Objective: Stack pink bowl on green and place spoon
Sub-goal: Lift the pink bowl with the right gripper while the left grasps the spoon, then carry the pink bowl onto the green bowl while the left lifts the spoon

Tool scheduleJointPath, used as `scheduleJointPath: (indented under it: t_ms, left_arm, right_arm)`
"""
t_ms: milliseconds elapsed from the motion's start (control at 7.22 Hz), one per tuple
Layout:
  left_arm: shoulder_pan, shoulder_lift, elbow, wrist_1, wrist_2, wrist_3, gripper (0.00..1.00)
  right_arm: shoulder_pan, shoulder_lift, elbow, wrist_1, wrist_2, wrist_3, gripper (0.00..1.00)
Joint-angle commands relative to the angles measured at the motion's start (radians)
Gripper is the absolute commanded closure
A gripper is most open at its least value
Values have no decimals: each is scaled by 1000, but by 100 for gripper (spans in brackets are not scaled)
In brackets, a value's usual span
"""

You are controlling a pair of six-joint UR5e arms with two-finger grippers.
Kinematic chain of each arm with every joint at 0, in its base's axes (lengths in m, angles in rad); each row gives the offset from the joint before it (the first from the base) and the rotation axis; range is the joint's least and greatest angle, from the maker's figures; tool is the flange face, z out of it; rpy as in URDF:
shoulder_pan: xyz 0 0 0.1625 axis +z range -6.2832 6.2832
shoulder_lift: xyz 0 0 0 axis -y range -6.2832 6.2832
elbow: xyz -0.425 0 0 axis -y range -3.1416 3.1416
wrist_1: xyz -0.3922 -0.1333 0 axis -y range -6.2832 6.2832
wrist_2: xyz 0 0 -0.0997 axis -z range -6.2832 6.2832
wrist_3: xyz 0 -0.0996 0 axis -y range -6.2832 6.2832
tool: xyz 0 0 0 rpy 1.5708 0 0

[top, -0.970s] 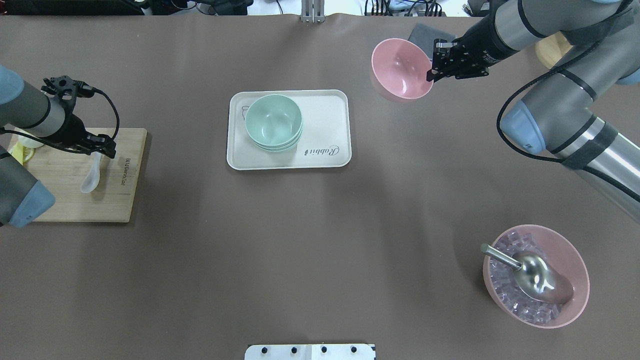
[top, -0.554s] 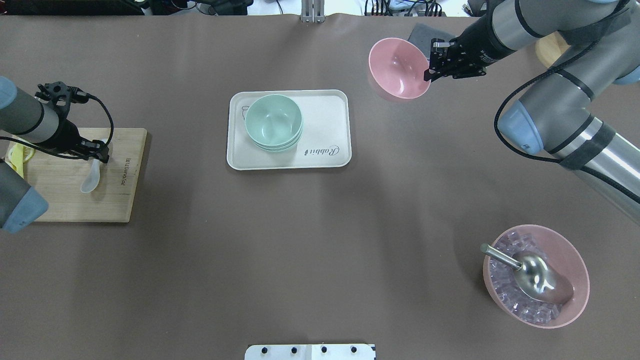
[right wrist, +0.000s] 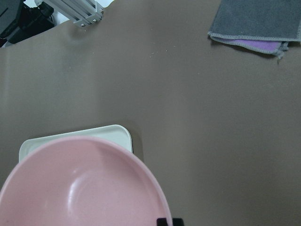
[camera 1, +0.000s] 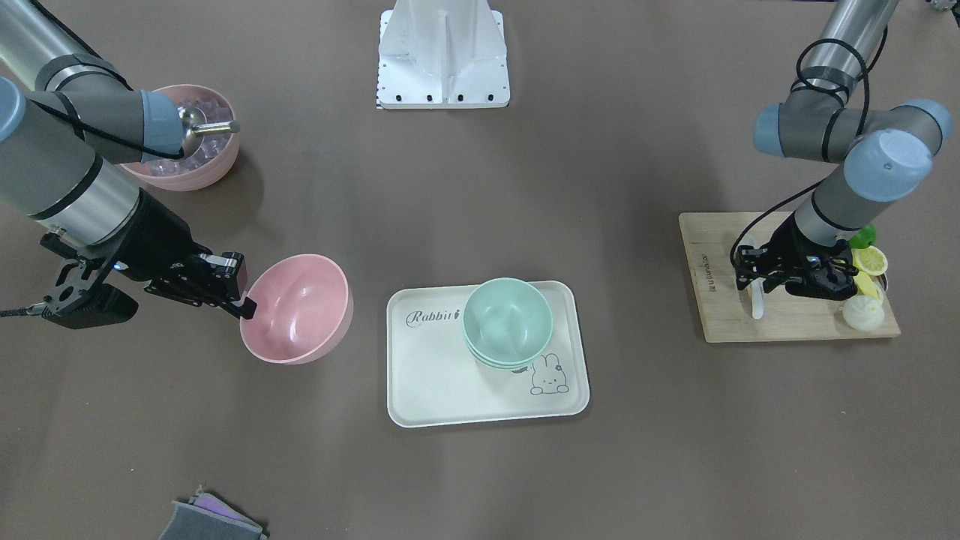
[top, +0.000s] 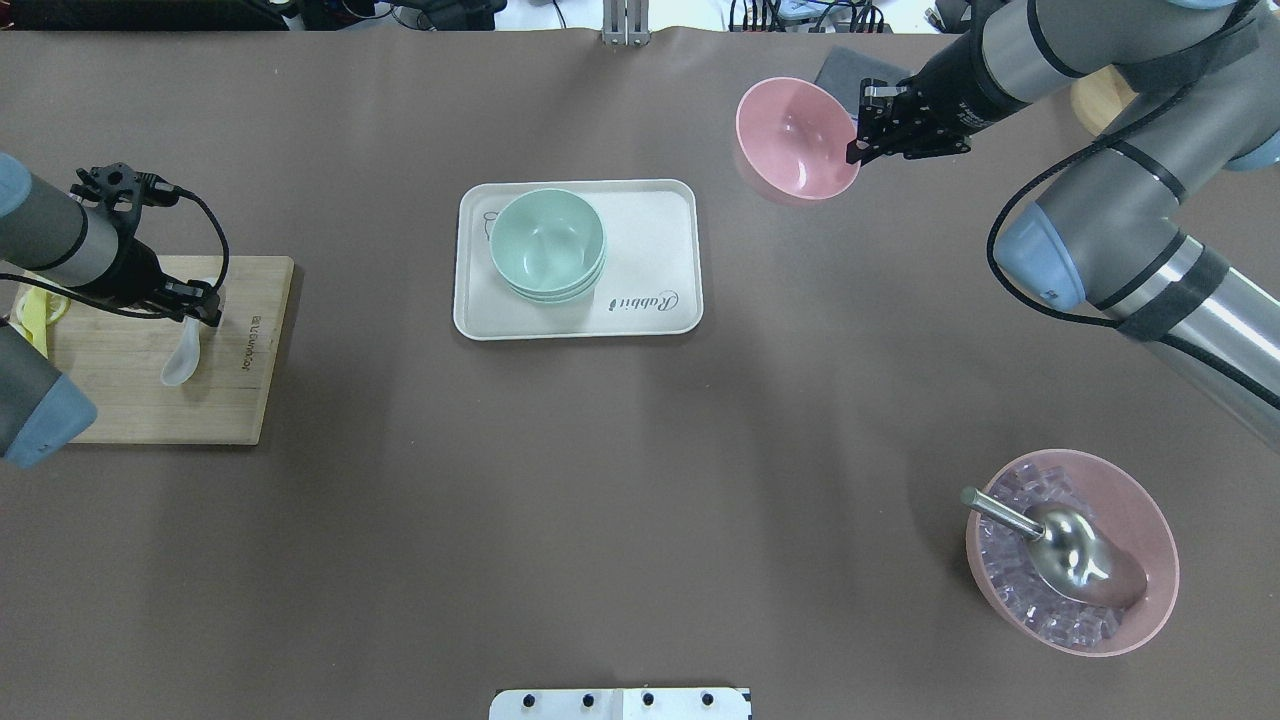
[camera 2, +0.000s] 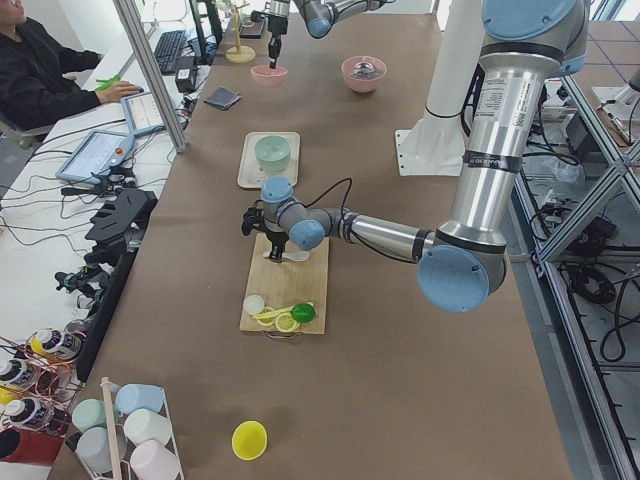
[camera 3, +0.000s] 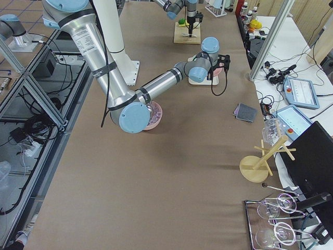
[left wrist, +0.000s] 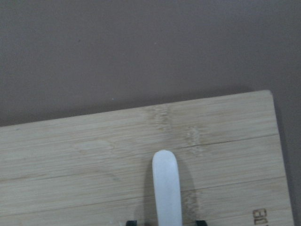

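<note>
The left gripper will place the white spoon as the task asks, and for that it will next grab the spoon by its handle [camera 1: 757, 302] [left wrist: 167, 186].
My right gripper [top: 862, 135] is shut on the rim of the pink bowl [top: 795, 150] and holds it in the air, right of the tray and beyond it. The bowl also shows in the front view [camera 1: 296, 307] and the right wrist view [right wrist: 84, 188]. A stack of green bowls [top: 547, 243] stands on the white tray [top: 650, 250]. The white spoon [top: 182, 355] lies on the wooden cutting board [top: 130, 390]. My left gripper [top: 200, 308] is low over the spoon's handle [left wrist: 167, 188], open, with a fingertip on each side and a gap to both.
A second pink bowl [top: 1072, 550] with ice cubes and a metal scoop stands at the near right. A grey cloth [right wrist: 256, 21] lies beyond the held bowl. Lemon slices [camera 1: 870, 260] and a white ball sit at the board's outer end.
My left gripper has moved down and slightly left onto the spoon's handle. My right gripper has held the pink bowl almost still.
</note>
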Motion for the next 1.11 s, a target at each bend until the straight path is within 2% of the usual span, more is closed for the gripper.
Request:
scheduleJointPath:
  t_ms: [0, 416, 554, 831, 970]
  left_arm:
    - [0, -5, 4, 1, 1, -5, 100]
    - [0, -5, -5, 5, -20, -2, 100]
    - [-12, -4, -39, 23, -80, -2, 100]
    - [-78, -25, -140, 146, -85, -2, 100]
    - [-127, -77, -171, 228, -97, -2, 100]
  right_arm:
    - [0, 0, 0, -1, 0, 0, 100]
    - [-3, 0, 6, -1, 0, 0, 100]
    - [-3, 1, 17, -1, 0, 11, 100]
    - [-22, 1, 36, 1, 0, 38, 100]
    - [-54, 27, 37, -1, -29, 44, 100]
